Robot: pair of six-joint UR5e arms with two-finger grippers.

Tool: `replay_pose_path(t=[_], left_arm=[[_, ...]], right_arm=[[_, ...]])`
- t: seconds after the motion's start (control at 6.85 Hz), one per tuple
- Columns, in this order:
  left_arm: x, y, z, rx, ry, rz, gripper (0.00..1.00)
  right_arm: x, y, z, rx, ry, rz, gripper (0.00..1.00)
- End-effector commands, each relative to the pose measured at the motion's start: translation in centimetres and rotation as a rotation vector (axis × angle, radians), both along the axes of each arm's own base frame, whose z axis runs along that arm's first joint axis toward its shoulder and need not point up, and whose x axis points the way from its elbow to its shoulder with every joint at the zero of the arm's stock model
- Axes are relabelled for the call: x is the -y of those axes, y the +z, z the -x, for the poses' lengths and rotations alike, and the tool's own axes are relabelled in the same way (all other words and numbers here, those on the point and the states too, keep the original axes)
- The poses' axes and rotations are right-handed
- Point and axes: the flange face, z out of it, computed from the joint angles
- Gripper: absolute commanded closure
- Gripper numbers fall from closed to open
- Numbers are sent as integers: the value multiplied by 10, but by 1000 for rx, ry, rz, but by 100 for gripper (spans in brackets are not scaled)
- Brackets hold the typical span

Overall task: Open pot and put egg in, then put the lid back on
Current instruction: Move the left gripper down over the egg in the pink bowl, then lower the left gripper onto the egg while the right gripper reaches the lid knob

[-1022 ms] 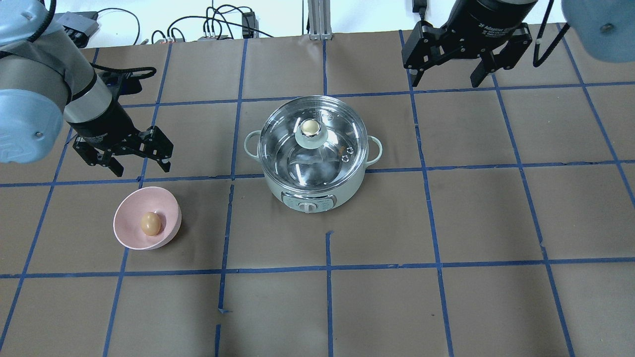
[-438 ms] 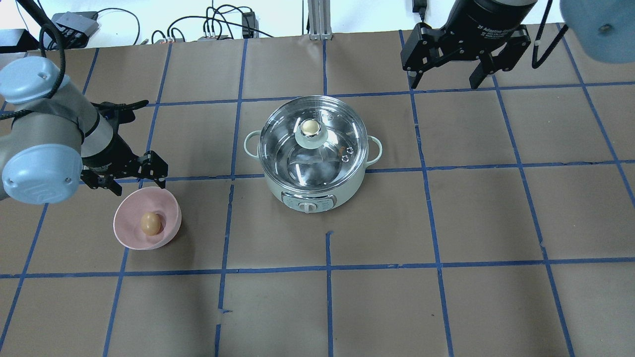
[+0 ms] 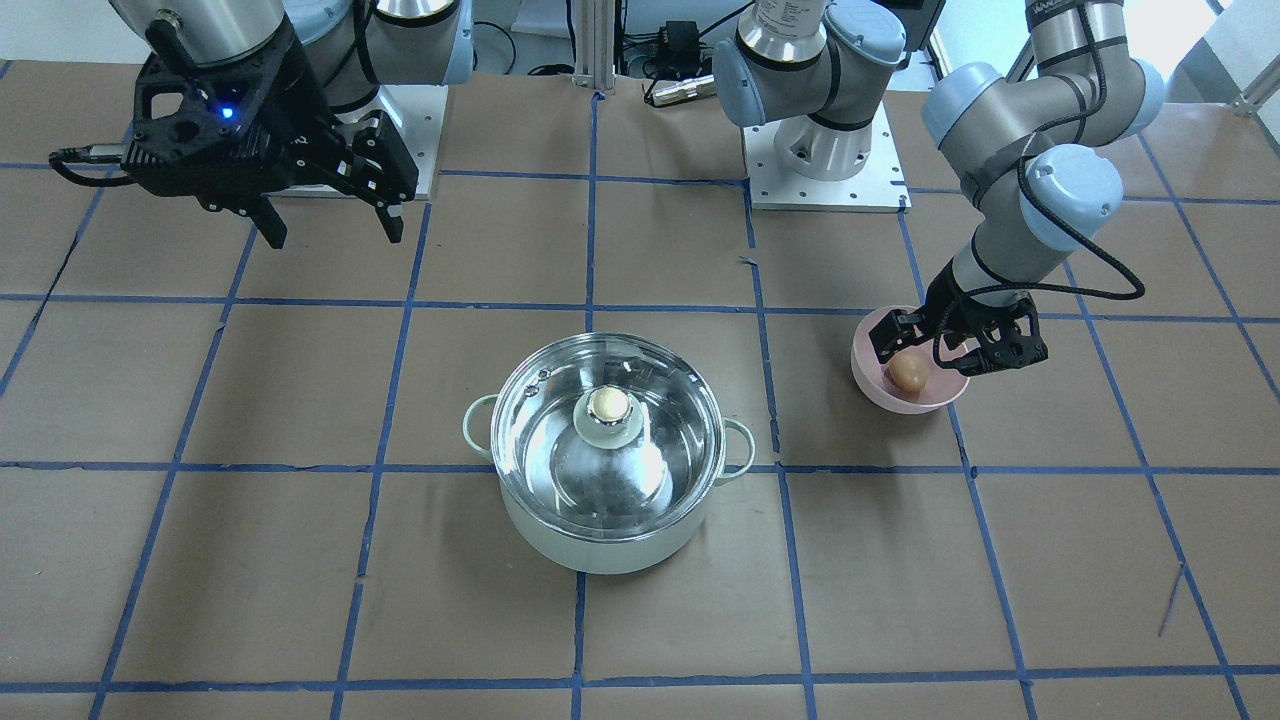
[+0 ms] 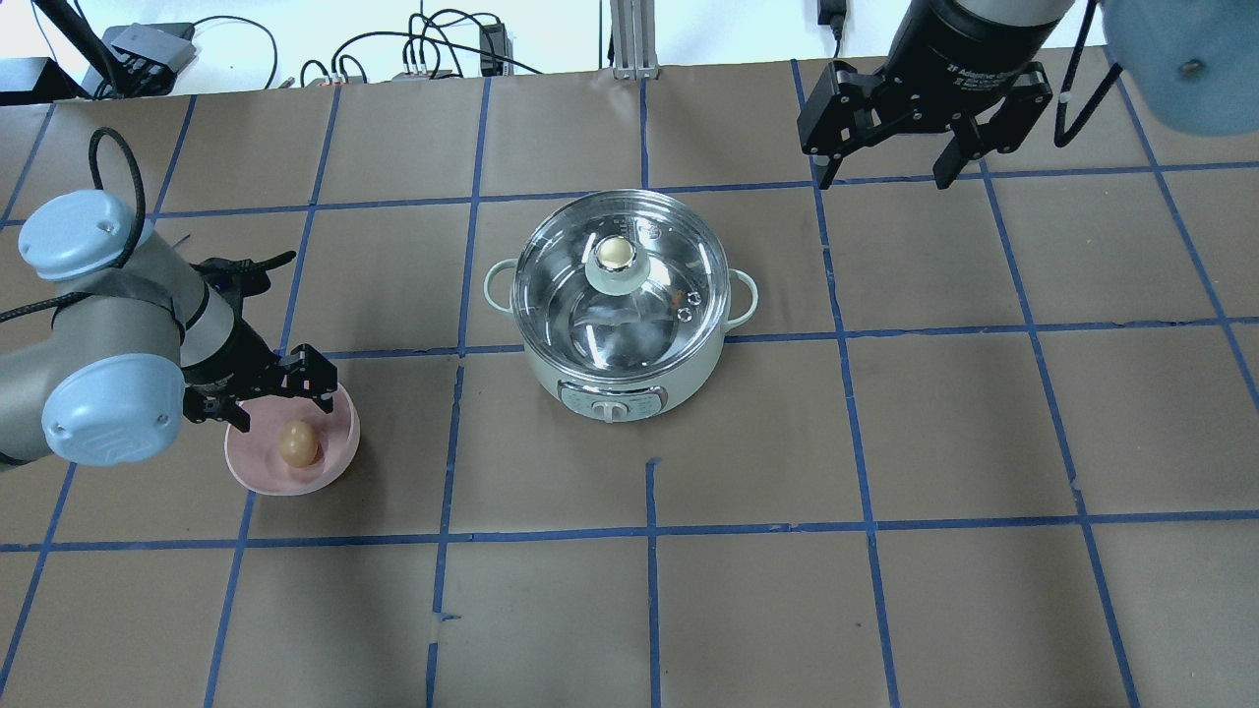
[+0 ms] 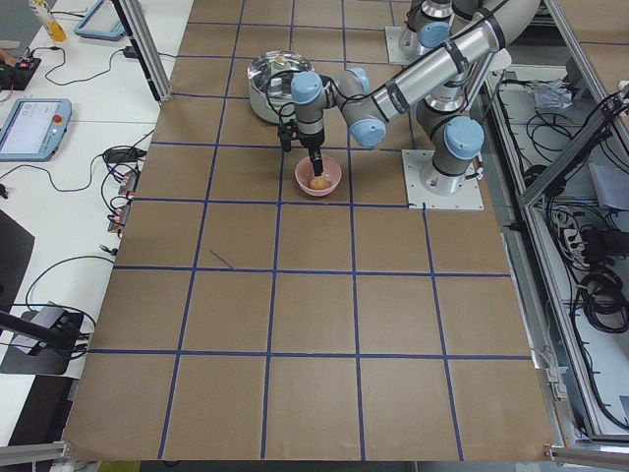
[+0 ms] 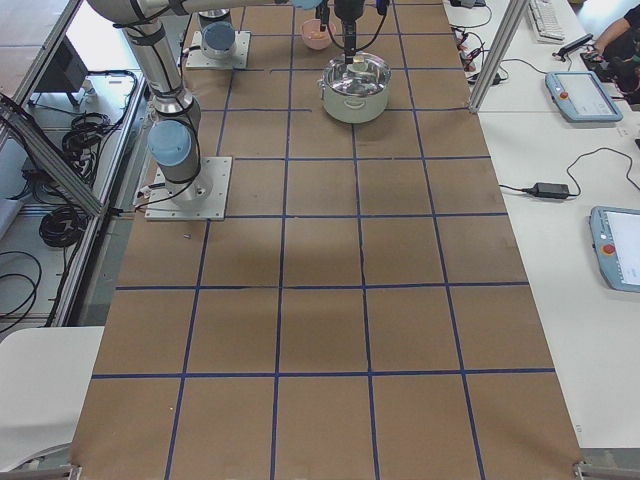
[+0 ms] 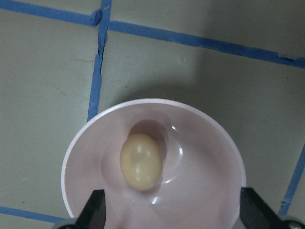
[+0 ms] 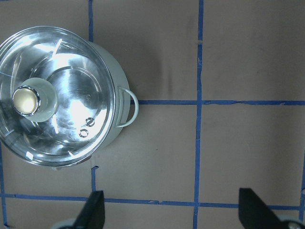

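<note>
The robot's right gripper should next take the glass lid by the cream knob at its centre (image 3: 609,406) (image 8: 26,100), because the lid is wider than the robot's fingers can open.
The mint-green pot (image 4: 590,379) stands mid-table with the glass lid (image 4: 654,295) on it and the cream knob (image 4: 616,253) at its centre. The tan egg (image 4: 298,442) lies in a pink bowl (image 4: 339,454) to the pot's left. My left gripper (image 4: 282,411) is open, low over the bowl's far rim, its fingers on either side of the egg and apart from it. In the left wrist view the egg (image 7: 140,161) lies just ahead of the open fingertips (image 7: 93,212). My right gripper (image 4: 883,169) is open and empty, high beyond the pot's right side. The pot also shows in the right wrist view (image 8: 121,76).
Brown paper with a blue tape grid covers the table (image 4: 885,442). The robot bases (image 3: 825,160) stand at the near edge. Cables (image 4: 433,49) lie past the far edge.
My left gripper has moved down and toward the bowl and now hangs over it. My right gripper has barely shifted. Pot, lid and egg have not moved.
</note>
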Motion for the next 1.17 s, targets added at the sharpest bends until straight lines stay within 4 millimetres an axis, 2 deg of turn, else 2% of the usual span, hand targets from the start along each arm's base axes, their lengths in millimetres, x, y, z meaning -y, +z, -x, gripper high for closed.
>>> replay_pose_path(t=[0.0,0.15,0.29,0.44,0.58,0.73,0.88,1.02], left_arm=[[-12,-15,4,0,20,-9,0],[-11,-14,0,8,30,7,0],[-14,-18,2,11,67,8,0],[-14,-18,2,12,71,8,0],[-13,-19,3,12,76,8,0],[-14,-20,3,12,100,5,0],[-14,-21,2,11,101,2,0],[-14,-23,2,10,104,-1,0]], right_arm=[[21,-23,-7,9,16,-25,2],[92,-58,-25,15,26,19,1],[131,-74,-65,10,57,30,1],[147,-89,-90,20,19,17,1],[137,-92,-126,31,-14,33,2],[129,-114,-174,18,-17,44,2],[115,-144,-217,-60,-5,47,3],[102,-162,-230,-88,23,22,9]])
